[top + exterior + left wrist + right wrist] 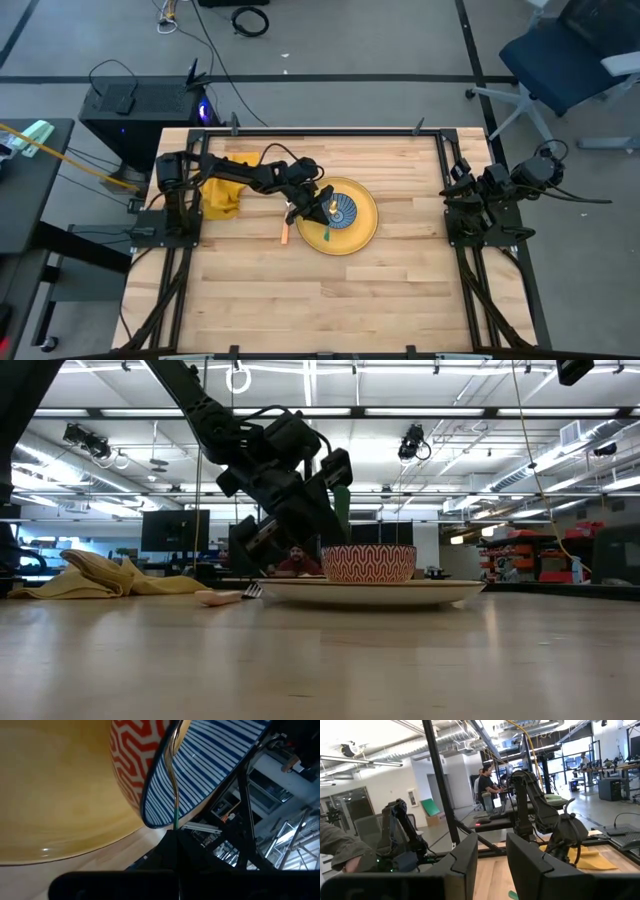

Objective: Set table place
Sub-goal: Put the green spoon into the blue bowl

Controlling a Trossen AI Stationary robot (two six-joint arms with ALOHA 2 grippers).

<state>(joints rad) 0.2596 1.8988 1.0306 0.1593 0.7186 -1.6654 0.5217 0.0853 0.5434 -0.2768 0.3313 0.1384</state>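
The green handle crosses the bowl's rim (333, 226) past my fingers, so the utensil would lean there. My left gripper needs to open.
A yellow plate (362, 236) lies on the wooden table (330, 300). A bowl, red-patterned outside (368, 563) and blue-striped inside (343, 211), stands on the plate. My left gripper (320, 206) is at the bowl's left rim, shut on a green-handled metal utensil (342, 508) whose metal end (172, 765) reaches over the rim into the bowl. A fork with a peach handle (285, 233) lies on the table left of the plate. A yellow napkin (222, 192) lies crumpled at the far left. My right gripper (492, 847) waits open at the table's right side. My left gripper pinches the utensil's green handle (176, 820) between its two fingers, and the handle's free end sticks out past them. The fingers come slanting down from the table's left. The utensil stands steeply, metal end down inside the bowl; whether it touches the bowl I cannot tell.
The table's black frame (320, 131) runs around the top. Bare wood (330, 300) lies in front of the plate, toward the near edge. People and desks show in the room beyond the table (487, 782).
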